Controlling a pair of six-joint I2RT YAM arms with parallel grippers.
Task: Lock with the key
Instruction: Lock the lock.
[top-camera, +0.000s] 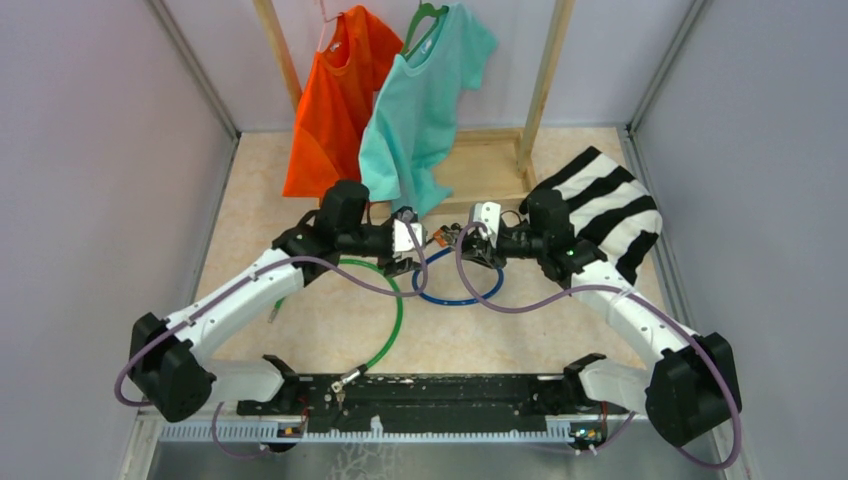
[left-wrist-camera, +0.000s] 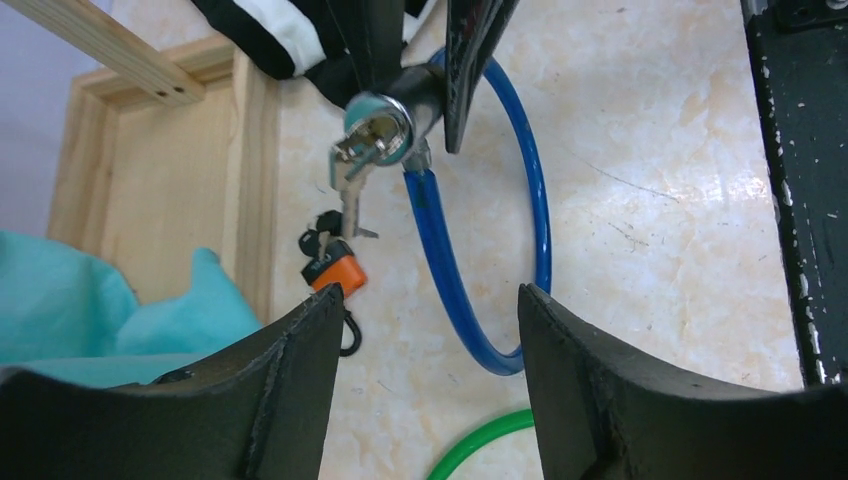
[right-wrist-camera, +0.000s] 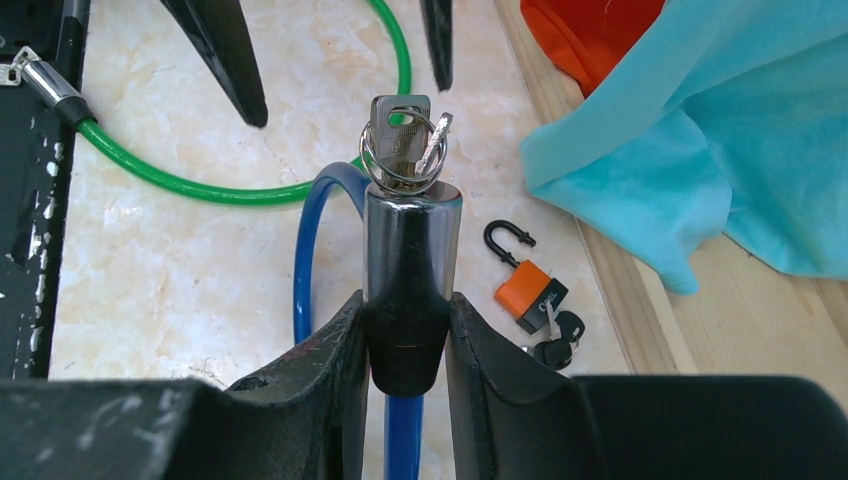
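My left gripper grabs the silver key's flat head (left-wrist-camera: 361, 149) next, to turn it and lock.
A blue cable lock (right-wrist-camera: 308, 250) has a chrome and black cylinder (right-wrist-camera: 410, 250), and my right gripper (right-wrist-camera: 405, 300) is shut on the cylinder's black end. A silver key (right-wrist-camera: 400, 135) on a ring sits in the cylinder's face. In the left wrist view the same cylinder (left-wrist-camera: 380, 125) faces me with the key (left-wrist-camera: 350, 170) hanging from it. My left gripper (left-wrist-camera: 430, 295) is open a short way in front of the key, with only floor and blue and green cable (left-wrist-camera: 440, 260) showing between its fingers. From above, both grippers (top-camera: 408, 240) (top-camera: 478, 232) face each other.
An orange padlock (right-wrist-camera: 530, 292) with black keys lies on the table beside the wooden rack base (top-camera: 480, 165). A green cable (top-camera: 385, 320) loops toward the near rail. Orange (top-camera: 335, 100) and teal (top-camera: 420, 100) shirts hang behind; a striped cloth (top-camera: 610, 205) lies right.
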